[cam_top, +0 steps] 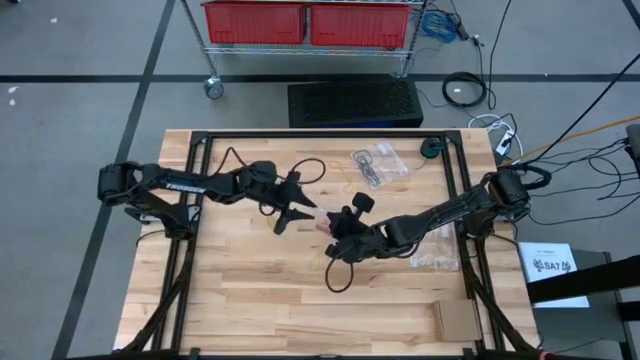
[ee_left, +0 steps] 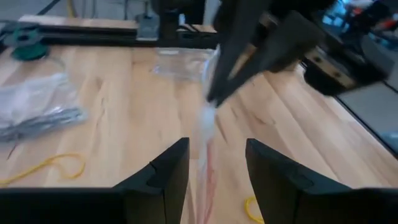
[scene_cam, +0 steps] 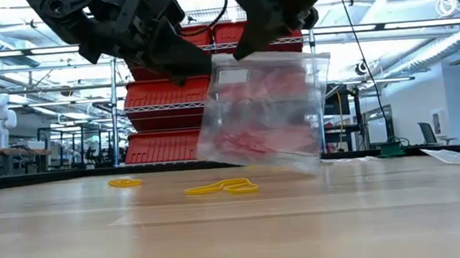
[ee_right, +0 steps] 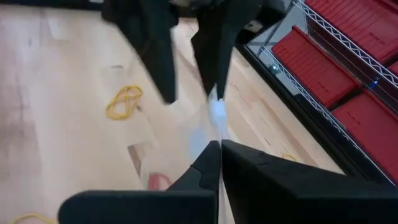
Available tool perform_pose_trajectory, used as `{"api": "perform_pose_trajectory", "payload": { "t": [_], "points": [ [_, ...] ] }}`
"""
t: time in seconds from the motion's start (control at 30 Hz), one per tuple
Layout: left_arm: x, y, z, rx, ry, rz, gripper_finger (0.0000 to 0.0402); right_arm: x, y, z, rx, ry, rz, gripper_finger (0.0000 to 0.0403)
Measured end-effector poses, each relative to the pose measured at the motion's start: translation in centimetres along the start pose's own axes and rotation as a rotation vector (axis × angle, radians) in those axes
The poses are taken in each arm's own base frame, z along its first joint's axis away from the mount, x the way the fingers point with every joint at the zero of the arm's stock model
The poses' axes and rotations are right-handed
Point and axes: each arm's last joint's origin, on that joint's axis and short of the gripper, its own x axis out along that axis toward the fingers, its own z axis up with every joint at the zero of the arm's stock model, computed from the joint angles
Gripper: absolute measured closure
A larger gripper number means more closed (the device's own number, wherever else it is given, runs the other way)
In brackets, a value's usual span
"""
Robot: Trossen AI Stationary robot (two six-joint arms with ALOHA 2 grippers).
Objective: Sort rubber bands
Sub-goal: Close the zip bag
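The left gripper should set the red rubber bands aside, so next it should grab the clear plastic bag by its top edge (cam_top: 312, 212) (ee_left: 206, 127).
A clear plastic bag (scene_cam: 266, 113) with red rubber bands (scene_cam: 248, 140) inside hangs over the middle of the table. My right gripper (ee_right: 219, 149) is shut on its top. My left gripper (ee_left: 217, 168) is open and faces the bag edge-on. Its two fingers (ee_left: 165, 177) stand on either side of the bag's upper edge (ee_left: 205, 146). Whether they touch it I cannot tell. Loose yellow rubber bands (scene_cam: 222, 186) lie flat on the wood below and beside the bag, with another (scene_cam: 126, 183) farther left. My right gripper pinches the bag's top edge (ee_right: 214, 118) between its two shut fingers, left of that edge's middle in the low view (scene_cam: 245, 57). The fingers slant down from the table's right. The bag hangs tilted below them, its lower edge (scene_cam: 296, 169) low over the table.
A second clear bag (cam_top: 375, 165) with dark bands lies at the far middle, and a third (cam_top: 437, 262) lies by the right rail. A dark round spool (cam_top: 430, 148) sits far right. A cardboard piece (cam_top: 455, 318) lies near right. Bare wood (cam_top: 240, 290) spreads near left.
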Motion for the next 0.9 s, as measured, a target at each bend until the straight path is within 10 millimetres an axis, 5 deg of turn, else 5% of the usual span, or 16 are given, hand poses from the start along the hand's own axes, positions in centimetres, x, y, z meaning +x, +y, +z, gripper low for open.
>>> {"api": "perform_pose_trajectory", "payload": {
  "t": [0.3, 0.63, 0.9],
  "points": [
    [0.7, -1.4, 0.3, 0.097, -0.009, 0.063, 0.0248, -0.1, 0.0, 0.3, 0.015, -0.016, 0.006, 0.0403],
    [0.7, -1.3, 0.4, 0.073, -0.018, 0.1, 0.0387, -0.3, 0.2, 0.2, 0.01, -0.015, 0.017, 0.0403],
    [0.8, -1.5, 0.4, 0.09, -0.017, 0.095, 0.0397, -0.3, 0.3, 0.4, 0.026, -0.021, 0.048, 0.0394]
  ]
}}
